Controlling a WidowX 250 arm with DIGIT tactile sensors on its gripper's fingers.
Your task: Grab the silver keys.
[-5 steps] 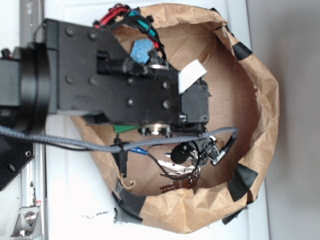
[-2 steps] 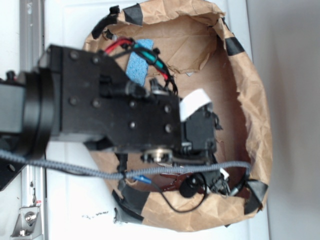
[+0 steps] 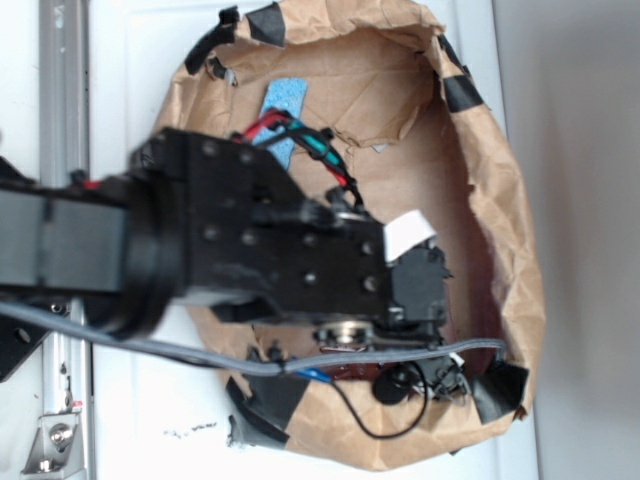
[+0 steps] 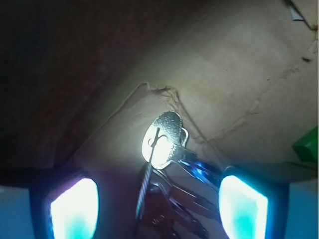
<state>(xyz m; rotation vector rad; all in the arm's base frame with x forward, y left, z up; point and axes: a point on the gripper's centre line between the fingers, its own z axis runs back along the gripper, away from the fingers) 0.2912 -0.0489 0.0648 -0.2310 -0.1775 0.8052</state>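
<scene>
I should next grab the key blade beside its shiny rounded head with my gripper, to pick up the silver keys.
In the wrist view the silver keys lie on the brown paper floor, one shiny rounded key head lit brightly and the rest of the bunch trailing toward the bottom edge. My gripper is open, its two glowing pads wide apart with the bunch between them. One key blade reaches close to the right pad. In the exterior view the black arm and gripper sit low inside the paper bag and hide the keys.
A blue sponge lies in the upper part of the bag. The green block shows at the right edge of the wrist view. The taped bag walls rise all round. A grey cable crosses below the arm.
The arm has moved down the exterior image to the bag's lower part, over where the keys lay, and now covers them. More of the blue sponge is uncovered.
</scene>
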